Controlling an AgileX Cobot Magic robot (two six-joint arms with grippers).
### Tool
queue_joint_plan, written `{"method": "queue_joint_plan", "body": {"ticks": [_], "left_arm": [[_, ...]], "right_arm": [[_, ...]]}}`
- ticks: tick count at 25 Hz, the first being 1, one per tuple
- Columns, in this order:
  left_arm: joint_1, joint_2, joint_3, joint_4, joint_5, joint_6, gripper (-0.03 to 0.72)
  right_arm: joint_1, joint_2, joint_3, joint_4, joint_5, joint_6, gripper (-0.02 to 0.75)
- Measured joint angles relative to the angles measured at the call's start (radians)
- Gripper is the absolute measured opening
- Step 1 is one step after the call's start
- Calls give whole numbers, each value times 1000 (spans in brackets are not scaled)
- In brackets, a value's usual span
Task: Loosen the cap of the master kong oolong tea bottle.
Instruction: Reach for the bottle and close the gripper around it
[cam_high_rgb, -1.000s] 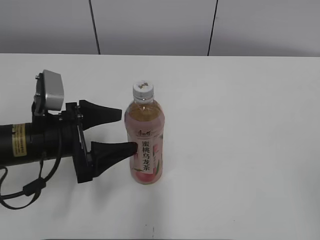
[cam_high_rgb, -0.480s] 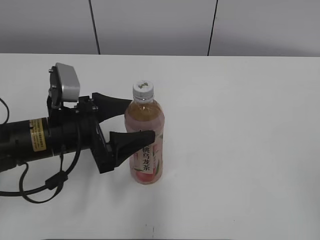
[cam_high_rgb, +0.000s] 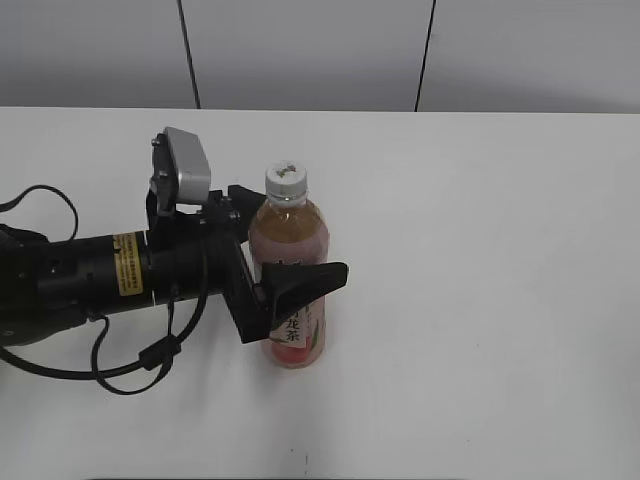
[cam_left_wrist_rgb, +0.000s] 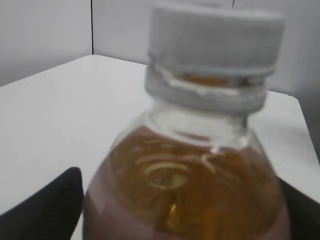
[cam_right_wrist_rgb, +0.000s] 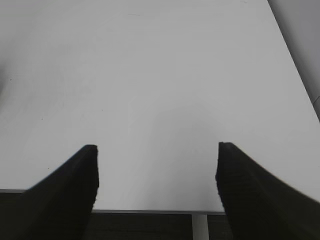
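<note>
My left gripper grabs its labeled body next, leaving the tea bottle's white cap free to twist.
The master kong oolong tea bottle stands upright on the white table, with amber tea and a pink-and-white label. Its white cap sits on the neck. My left gripper is open and straddles the bottle's body below the shoulder, one black finger in front and one behind. In the left wrist view the bottle and the cap fill the frame between the fingers of the left gripper. My right gripper is open and empty over bare table. It does not show in the exterior view.
A grey wall with dark seams runs behind the table. The left arm's cable loops on the table at the left. The table's near edge lies just under the right gripper.
My left gripper has moved to the right, from beside the bottle to around it, with its fingers now on either side of the body. The bottle has not moved.
</note>
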Motion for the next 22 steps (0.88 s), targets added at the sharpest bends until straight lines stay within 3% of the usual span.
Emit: {"method": "queue_joint_plan", "body": {"ticks": [6, 11, 22], "left_arm": [[0, 12, -1, -21, 1, 0, 566], [-2, 12, -1, -19, -4, 0, 444], [-2, 12, -2, 8, -4, 4, 441]], "right_arm": [[0, 0, 0, 0, 0, 0, 554], [0, 0, 0, 0, 0, 0, 554], [-1, 0, 0, 0, 0, 0, 554]]}}
